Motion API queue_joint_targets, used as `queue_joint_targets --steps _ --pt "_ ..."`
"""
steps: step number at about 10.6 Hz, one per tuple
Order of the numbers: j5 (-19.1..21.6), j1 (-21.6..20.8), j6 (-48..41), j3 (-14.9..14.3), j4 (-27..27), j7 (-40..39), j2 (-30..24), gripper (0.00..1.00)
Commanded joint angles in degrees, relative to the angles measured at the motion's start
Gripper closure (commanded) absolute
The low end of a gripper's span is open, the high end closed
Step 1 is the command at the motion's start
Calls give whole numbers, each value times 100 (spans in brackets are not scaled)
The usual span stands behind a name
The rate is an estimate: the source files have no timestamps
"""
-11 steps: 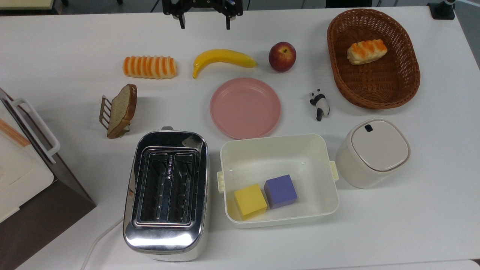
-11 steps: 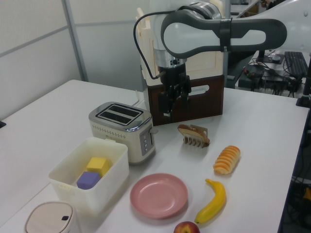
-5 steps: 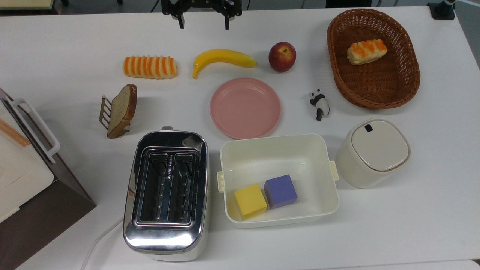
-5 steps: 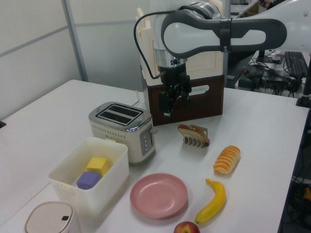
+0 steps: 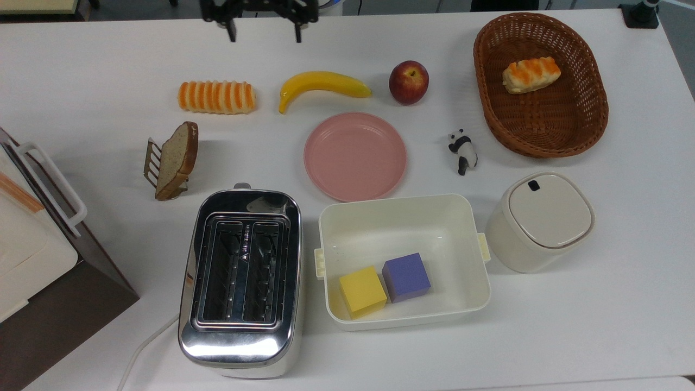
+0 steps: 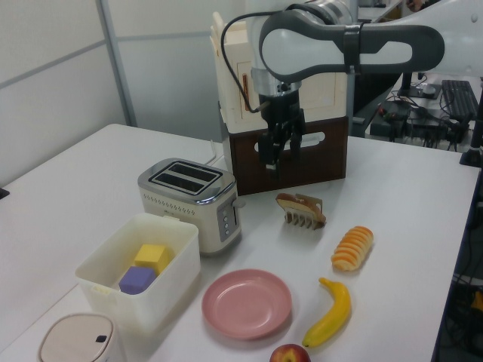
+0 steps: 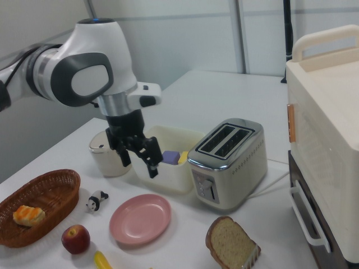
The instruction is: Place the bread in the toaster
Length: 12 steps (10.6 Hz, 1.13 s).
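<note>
My gripper is about to pick up the bread by its upper edge (image 6: 296, 197) to put it in the toaster, because the rack hems in the bread's lower half.
The bread (image 5: 176, 160) is a tan slice with a dark crust, leaning upright in a small wire rack (image 5: 152, 162) left of centre in the top view; the bread (image 6: 299, 204) (image 7: 230, 245) is also in both side views. The chrome two-slot toaster (image 5: 239, 339) stands just in front of it, slots empty, and the toaster (image 6: 192, 200) (image 7: 227, 159) appears in the side views too. My gripper (image 5: 265, 38) hangs open and empty above the table's far edge, well above and beyond the bread. The gripper (image 6: 278, 160) (image 7: 139, 167) points downward.
Near the bread lie a striped roll (image 5: 216, 97), a banana (image 5: 323, 87), an apple (image 5: 408, 82) and a pink plate (image 5: 355, 156). A white bin (image 5: 404, 214) holds two cubes beside the toaster. A panda figure (image 5: 462, 151), basket (image 5: 543, 138), lidded pot (image 5: 540, 220) and tall box (image 5: 32, 255) stand around.
The gripper has shifted toward the top view's left along the far edge, still open. Nothing on the table has moved.
</note>
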<state>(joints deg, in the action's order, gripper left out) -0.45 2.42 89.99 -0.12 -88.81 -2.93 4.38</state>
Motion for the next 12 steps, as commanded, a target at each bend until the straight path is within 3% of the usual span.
queue_joint_targets --steps 1,5,9,12 --pt "-96 13 378 -426 -145 -471 97 0" --pt "-534 -31 1256 -1007 -224 -665 685 0" --pt "-825 -39 2038 -1166 -715 -1078 906 0" --pt "-992 -197 2190 -1166 -778 -1017 1240 0"
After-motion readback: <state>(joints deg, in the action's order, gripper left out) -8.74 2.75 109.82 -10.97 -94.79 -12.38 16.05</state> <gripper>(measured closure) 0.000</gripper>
